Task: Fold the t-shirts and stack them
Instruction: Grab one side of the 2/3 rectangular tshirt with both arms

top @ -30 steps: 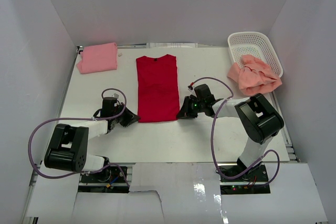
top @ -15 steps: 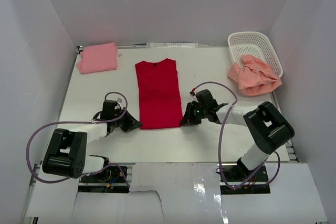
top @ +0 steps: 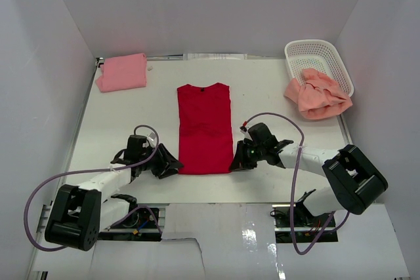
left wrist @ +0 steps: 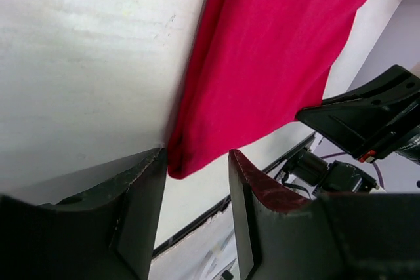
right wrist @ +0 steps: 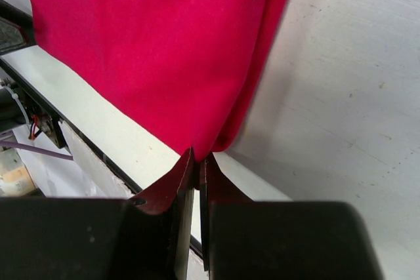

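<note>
I need to pick up the bright red t-shirt's loose near corner (top: 181, 172) (left wrist: 182, 164) with my left gripper next, to match my right gripper's corner. Then I can fold the hem evenly toward the neckline.
The bright red t-shirt (top: 204, 128) lies flat on the table as a long narrow strip, neckline at the far end. My left gripper (top: 174, 164) stands open at its near left corner; that corner (left wrist: 180, 160) lies loose between the jaws, by the left finger (left wrist: 141, 208). My right gripper (top: 234, 162) is shut on the near right corner (right wrist: 211, 142), the cloth pinched between the fingertips. The light pink t-shirt (top: 122, 71) lies folded at the far left. The salmon-peach t-shirt (top: 317, 94) lies crumpled, draped over the basket's near rim.
A white lattice basket (top: 319, 55) stands at the far right corner. White walls enclose the table on three sides. The near table edge (top: 216, 202) runs just below both grippers, with cables looping off each arm.
Both arms have drawn back toward the near edge, dragging the red t-shirt nearer and slightly right. The left gripper has opened and let go of its corner; the right stays shut.
</note>
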`<state>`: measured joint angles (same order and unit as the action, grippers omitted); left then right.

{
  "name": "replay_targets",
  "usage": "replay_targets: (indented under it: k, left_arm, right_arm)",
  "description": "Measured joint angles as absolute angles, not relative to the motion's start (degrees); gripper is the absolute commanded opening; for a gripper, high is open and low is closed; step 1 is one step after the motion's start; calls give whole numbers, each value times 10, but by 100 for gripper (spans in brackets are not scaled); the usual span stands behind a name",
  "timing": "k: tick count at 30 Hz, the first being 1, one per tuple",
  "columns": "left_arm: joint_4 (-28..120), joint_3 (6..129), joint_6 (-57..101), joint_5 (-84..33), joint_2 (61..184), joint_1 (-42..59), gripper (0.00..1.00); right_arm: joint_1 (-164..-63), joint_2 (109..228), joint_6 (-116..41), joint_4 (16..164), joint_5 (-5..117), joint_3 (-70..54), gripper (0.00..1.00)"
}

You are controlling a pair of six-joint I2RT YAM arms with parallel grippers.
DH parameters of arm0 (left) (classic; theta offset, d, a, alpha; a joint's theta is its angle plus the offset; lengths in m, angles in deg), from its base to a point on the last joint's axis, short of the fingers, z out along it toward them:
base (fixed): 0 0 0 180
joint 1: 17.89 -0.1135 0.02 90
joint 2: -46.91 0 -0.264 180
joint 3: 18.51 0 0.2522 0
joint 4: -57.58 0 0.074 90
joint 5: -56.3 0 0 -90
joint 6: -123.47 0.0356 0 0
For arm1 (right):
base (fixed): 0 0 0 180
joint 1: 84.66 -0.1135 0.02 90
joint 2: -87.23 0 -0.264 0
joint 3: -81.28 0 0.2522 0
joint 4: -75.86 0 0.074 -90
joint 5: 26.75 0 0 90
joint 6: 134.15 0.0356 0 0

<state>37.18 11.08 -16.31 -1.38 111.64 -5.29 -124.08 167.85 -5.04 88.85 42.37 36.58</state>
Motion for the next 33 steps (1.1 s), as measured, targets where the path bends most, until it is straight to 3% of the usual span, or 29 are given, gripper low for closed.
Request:
replay_targets:
  k: [21, 30, 33]
  left_arm:
    - [345, 94, -206, -16, 1086, -35, 54]
    - [384, 90, -219, -8, 1121, -34, 41]
    - [389, 87, -219, -11, 1125, -34, 26]
  right_arm:
    - [-1249, 1686, -41, 895, 430, 366, 8]
    - [-1252, 1687, -41, 895, 434, 366, 8]
    - [-1252, 1687, -41, 895, 435, 366, 8]
